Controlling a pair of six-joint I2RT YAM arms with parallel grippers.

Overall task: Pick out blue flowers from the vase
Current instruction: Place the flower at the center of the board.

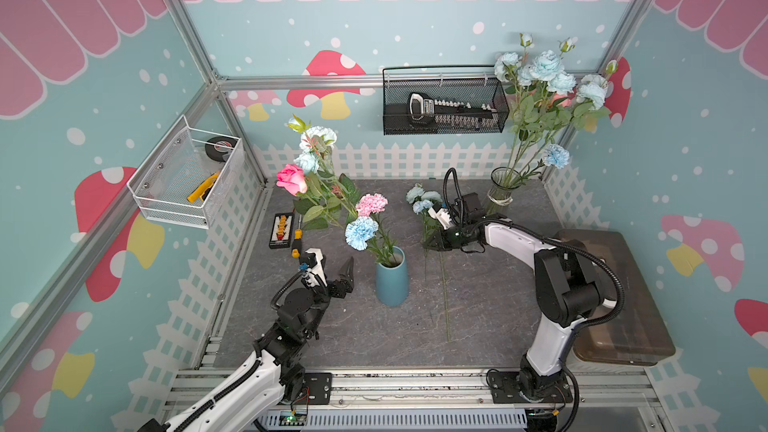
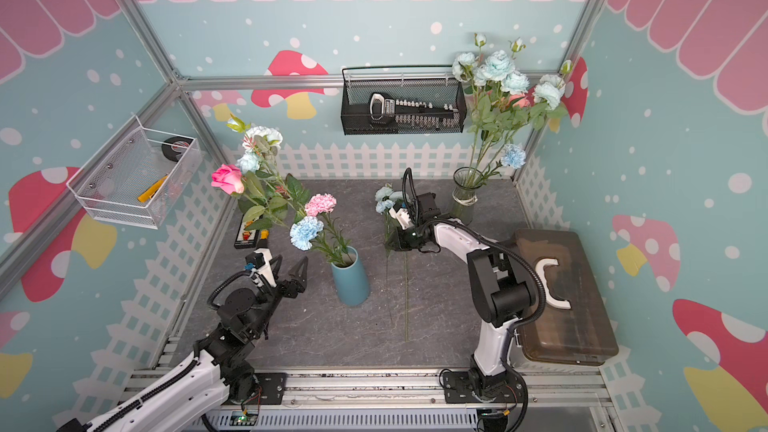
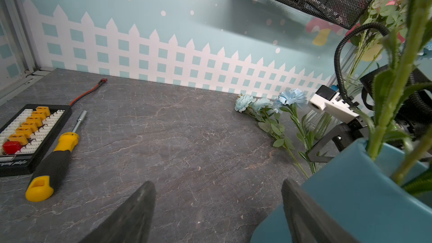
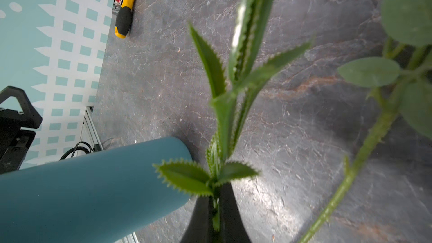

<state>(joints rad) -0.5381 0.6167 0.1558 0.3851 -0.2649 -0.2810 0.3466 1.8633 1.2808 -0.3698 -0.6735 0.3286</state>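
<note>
The blue flower tilts above the table. The flower's stem would land short if released now, so my right gripper should lower about 5 cm and move about 5 cm outward first, then let go.
The teal vase (image 1: 391, 280) (image 2: 350, 280) stands mid-table holding a blue carnation (image 1: 360, 232), a pink carnation (image 1: 371, 204), a pink rose (image 1: 291, 179) and pale blue blooms (image 1: 318, 137) higher up. My left gripper (image 1: 332, 270) (image 3: 217, 183) is open just left of the vase, nothing between its fingers. My right gripper (image 1: 430, 243) (image 4: 216, 197) is shut on the green stem (image 4: 224, 118) of a blue flower right of the vase. That flower's blooms (image 1: 420, 200) (image 3: 292, 97) lie low over the table. Another blue-flowered stem (image 3: 243, 102) lies beside it.
A glass vase (image 1: 503, 191) of tall blue roses stands back right. A yellow-black screwdriver (image 1: 297, 238) and a connector board (image 1: 281, 230) lie back left. A black mesh basket (image 1: 444, 105) and a white basket (image 1: 187, 176) hang on the walls. A brown box (image 1: 615, 297) sits right.
</note>
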